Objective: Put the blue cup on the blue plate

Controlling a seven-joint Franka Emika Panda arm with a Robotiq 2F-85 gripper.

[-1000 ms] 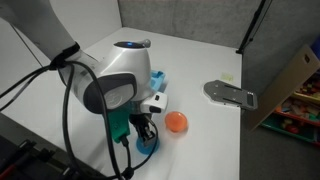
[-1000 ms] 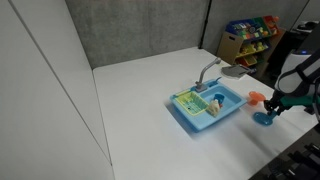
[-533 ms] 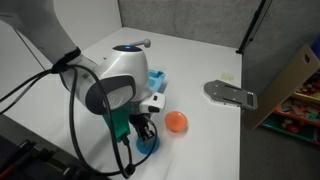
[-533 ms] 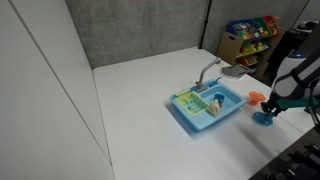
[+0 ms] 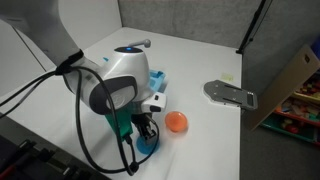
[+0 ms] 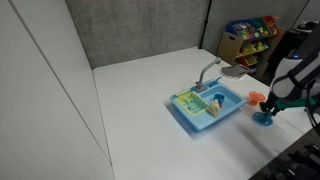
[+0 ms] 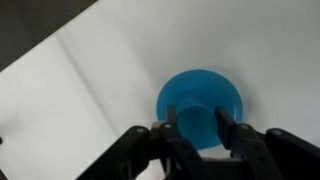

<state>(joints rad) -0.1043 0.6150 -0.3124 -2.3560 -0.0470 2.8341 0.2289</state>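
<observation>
My gripper will let go of the blue cup (image 7: 199, 130), because my fingers reach down to the blue plate (image 7: 200, 84) and the cup is inside the plate's rim.
In the wrist view my gripper (image 7: 198, 112) has its two fingers closed against the sides of the small blue cup (image 7: 199, 130). The cup is right over the round blue plate (image 7: 200, 82), which lies flat on the white table. I cannot tell whether the cup rests on the plate. In both exterior views the gripper (image 5: 143, 128) (image 6: 268, 106) is low over the blue plate (image 5: 149, 144) (image 6: 264, 119) near the table's edge. The arm hides the cup there.
An orange round plate (image 5: 176, 122) (image 6: 257, 96) lies just beside the blue plate. The light-blue toy sink (image 6: 186, 117) (image 5: 157, 80) holds several toy items. A grey flat object (image 5: 231, 94) lies farther off. A toy shelf (image 6: 250, 35) stands beyond the table.
</observation>
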